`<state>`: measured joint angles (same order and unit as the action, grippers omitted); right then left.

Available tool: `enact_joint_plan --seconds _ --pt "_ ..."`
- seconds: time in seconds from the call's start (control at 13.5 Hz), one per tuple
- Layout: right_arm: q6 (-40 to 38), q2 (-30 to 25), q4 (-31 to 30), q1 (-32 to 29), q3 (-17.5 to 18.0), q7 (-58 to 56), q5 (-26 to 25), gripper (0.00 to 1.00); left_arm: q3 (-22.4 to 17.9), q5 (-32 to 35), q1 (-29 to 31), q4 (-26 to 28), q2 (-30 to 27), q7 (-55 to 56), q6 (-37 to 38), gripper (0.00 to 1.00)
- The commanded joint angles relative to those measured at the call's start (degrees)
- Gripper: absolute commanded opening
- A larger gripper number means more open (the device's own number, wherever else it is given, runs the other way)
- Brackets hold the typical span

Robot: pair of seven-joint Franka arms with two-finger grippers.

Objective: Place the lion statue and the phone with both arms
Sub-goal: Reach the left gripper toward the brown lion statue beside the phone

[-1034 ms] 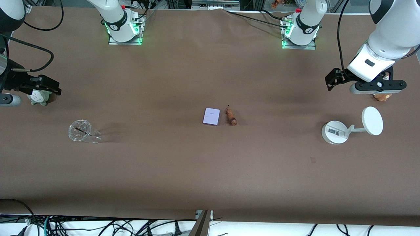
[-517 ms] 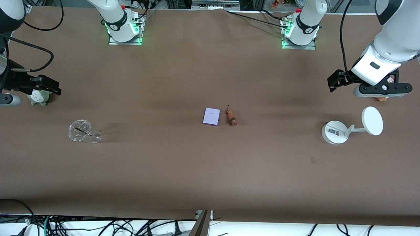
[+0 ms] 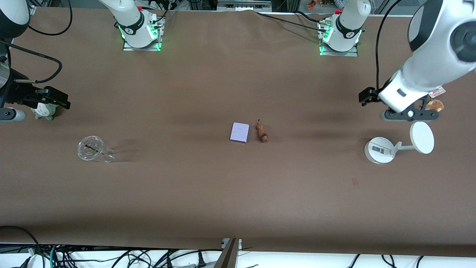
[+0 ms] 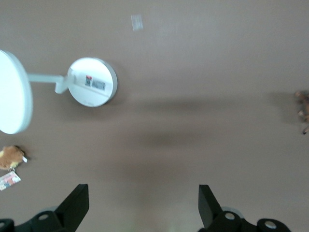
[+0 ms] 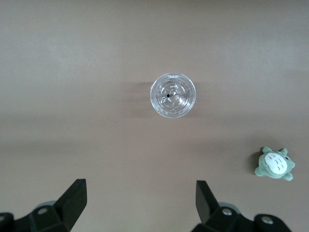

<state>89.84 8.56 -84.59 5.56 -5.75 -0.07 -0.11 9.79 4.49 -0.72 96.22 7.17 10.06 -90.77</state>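
Note:
The left gripper reaches the lion statue and grabs its neck behind the mane (image 3: pixel 262 133) next, which keeps the lion statue's maned head (image 3: pixel 264 139) free for the placing.
The lavender phone (image 3: pixel 239 132) lies flat at the middle of the brown table. Right beside it, toward the left arm's end, lies the small reddish-brown lion statue (image 3: pixel 262 131); the left wrist view catches the lion statue (image 4: pixel 303 104) only at its edge. My left gripper (image 3: pixel 409 114) hangs open over bare cloth near the white stand, and its fingers (image 4: pixel 77 205) hold nothing. My right gripper (image 3: pixel 13 114) hangs open and empty over the right arm's end of the table, fingers (image 5: pixel 72 200) wide apart. Both grippers are well away from the phone and the statue.
A white stand (image 3: pixel 379 150) with a round disc (image 3: pixel 421 137) and a brown plush with a tag (image 3: pixel 434 105) sit at the left arm's end. A clear cup (image 3: pixel 91 149) and a grey-green plush (image 3: pixel 44 110) sit at the right arm's end.
The left arm has come down a little, and the brown plush that it partly covered now shows more. The right arm has hardly moved.

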Motion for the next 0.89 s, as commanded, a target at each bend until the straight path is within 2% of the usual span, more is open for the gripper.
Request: enact_joint_plan --seconds 0.0,0.15,0.3,0.52,0.66,0.81 --pt "0.07 0.84 1.36 -0.29 0.21 -0.1 0.81 1.0 0.75 -0.88 -0.94 -2.18 3.09 0.22 1.83 1.0" --pt "0.77 2.85 1.36 -0.02 0.3 -0.1 0.37 1.0 2.07 -5.27 -2.53 -1.74 5.29 3.8 -2.98 1.0" --pt "1.48 4.97 1.36 -0.2 0.3 -0.1 0.99 1.0 2.6 -14.12 -3.76 -2.35 8.63 8.73 -9.03 1.0" --pt "1.57 5.76 1.36 -0.02 0.3 0.86 1.08 1.0 2.43 -14.34 -11.73 -2.35 14.16 20.31 -19.93 1.0" --pt "2.27 7.69 1.45 0.15 0.38 0.17 0.99 1.0 2.42 -13.21 -14.83 -3.31 20.65 24.13 -28.28 1.0" --pt "4.63 9.97 1.54 0.33 0.91 -0.01 0.9 1.0 2.08 -10.04 -19.2 -4.46 23.67 26.14 -30.25 1.0"
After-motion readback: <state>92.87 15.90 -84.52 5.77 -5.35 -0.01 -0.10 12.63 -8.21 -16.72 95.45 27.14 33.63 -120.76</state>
